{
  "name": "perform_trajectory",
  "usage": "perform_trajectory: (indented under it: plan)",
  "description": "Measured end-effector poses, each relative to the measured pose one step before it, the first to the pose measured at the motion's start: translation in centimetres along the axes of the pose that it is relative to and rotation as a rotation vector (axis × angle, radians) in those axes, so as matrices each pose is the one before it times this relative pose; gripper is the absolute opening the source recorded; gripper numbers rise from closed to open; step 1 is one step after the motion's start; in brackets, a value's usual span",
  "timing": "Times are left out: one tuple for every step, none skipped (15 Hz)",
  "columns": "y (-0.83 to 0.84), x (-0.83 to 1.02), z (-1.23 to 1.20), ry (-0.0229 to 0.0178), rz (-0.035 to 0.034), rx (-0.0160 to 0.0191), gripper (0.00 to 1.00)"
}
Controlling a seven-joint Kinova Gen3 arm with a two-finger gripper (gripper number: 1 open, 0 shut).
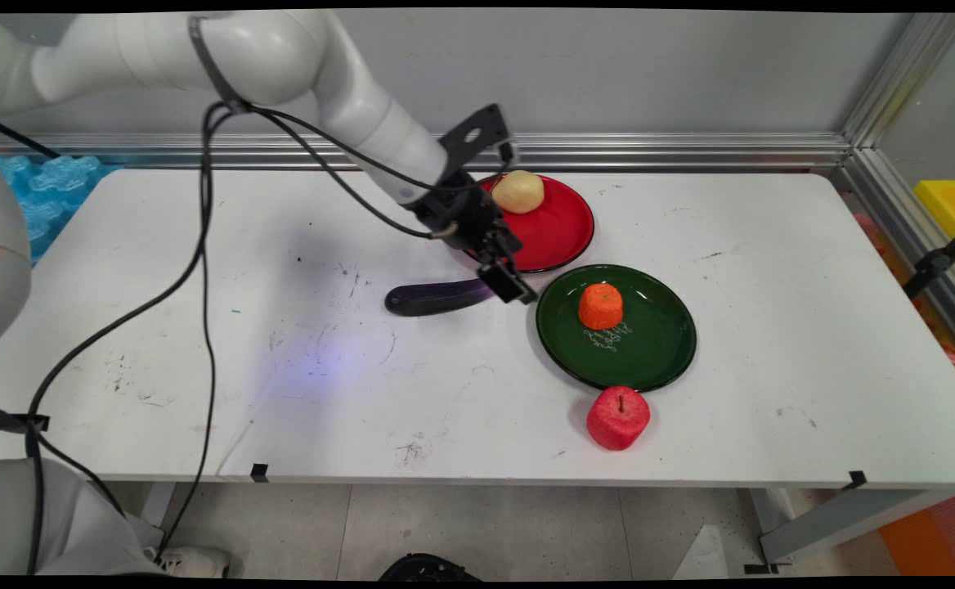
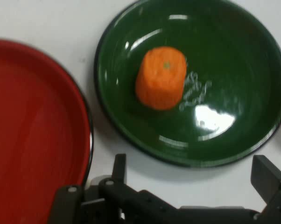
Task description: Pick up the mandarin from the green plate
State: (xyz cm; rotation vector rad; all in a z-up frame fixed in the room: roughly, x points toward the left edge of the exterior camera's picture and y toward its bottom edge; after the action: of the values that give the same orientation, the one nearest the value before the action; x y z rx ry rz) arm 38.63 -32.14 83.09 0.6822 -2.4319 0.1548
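Note:
The gripper grabs the orange toy fruit by its upright sides next, to move the fruit off the green plate point(image 1: 649, 343).
My gripper point(image 1: 510, 285) hangs low over the table, between a red plate point(image 1: 559, 233) and a green plate point(image 1: 649, 343). It stands open point(image 2: 192, 175), and nothing lies between its fingers but bare table and the green plate's point(image 2: 234, 56) near rim. A stubby orange fruit point(image 1: 601, 306) stands upright on the green plate, ahead of the hand point(image 2: 160, 78). Just left of the gripper a long dark purple thing point(image 1: 437, 296) lies on the table, its right end under the hand. A pale yellow fruit point(image 1: 517, 191) sits on the red plate point(image 2: 33, 130).
A red apple point(image 1: 617, 418) stands on the table just in front of the green plate. Black cables point(image 1: 204, 245) hang from the arm over the table's left half. Blue foam point(image 1: 44, 180) lies beyond the back left corner, and a yellow box point(image 1: 948, 204) sits off the right side.

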Motion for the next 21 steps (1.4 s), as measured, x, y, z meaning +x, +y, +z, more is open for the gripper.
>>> perform_trajectory:
  plan:
    - [0.205,0.474,0.837,0.01036,0.00945,0.00492,1.00]
    - [0.182,0.331,0.749,0.00801,0.01096,0.00373,1.00]
    - [0.219,0.380,0.934,0.00879,0.01405,0.00410,1.00]
    - [0.118,0.192,0.532,0.00538,0.00777,0.00207,1.00]
    - [0.153,0.268,0.827,0.00764,0.01080,0.00345,1.00]
    - [0.154,0.278,0.948,0.00834,0.01015,0.00469,1.00]
    - [0.105,0.194,0.789,0.00741,0.00420,0.00495,1.00]
    - [0.069,0.128,0.511,0.00452,0.00311,0.00333,1.00]
    - [0.092,0.173,0.769,0.00626,0.00167,0.00445,1.00]
    - [0.105,0.098,0.946,0.00583,-0.00190,0.00635,1.00]
    - [0.069,0.048,0.663,0.00361,-0.00216,0.00461,1.00]
    - [0.073,0.010,0.627,0.00247,-0.00337,0.00402,1.00]
    - [0.050,-0.015,0.409,0.00149,-0.00242,0.00271,1.00]
    - [0.067,-0.049,0.607,0.00205,-0.00402,0.00430,1.00]
    - [0.064,-0.046,0.503,0.00185,-0.00291,0.00323,1.00]
    - [0.061,-0.058,0.548,0.00188,-0.00316,0.00344,1.00]
    - [0.052,-0.032,0.521,0.00263,-0.00207,0.00273,1.00]
    - [0.013,-0.034,0.419,0.00207,-0.00112,0.00226,1.00]
    - [-0.005,-0.025,0.326,0.00149,-0.00115,0.00219,1.00]
    - [-0.028,-0.049,0.304,0.00096,-0.00130,0.00271,1.00]
    - [-0.031,-0.035,0.227,0.00056,-0.00087,0.00225,1.00]
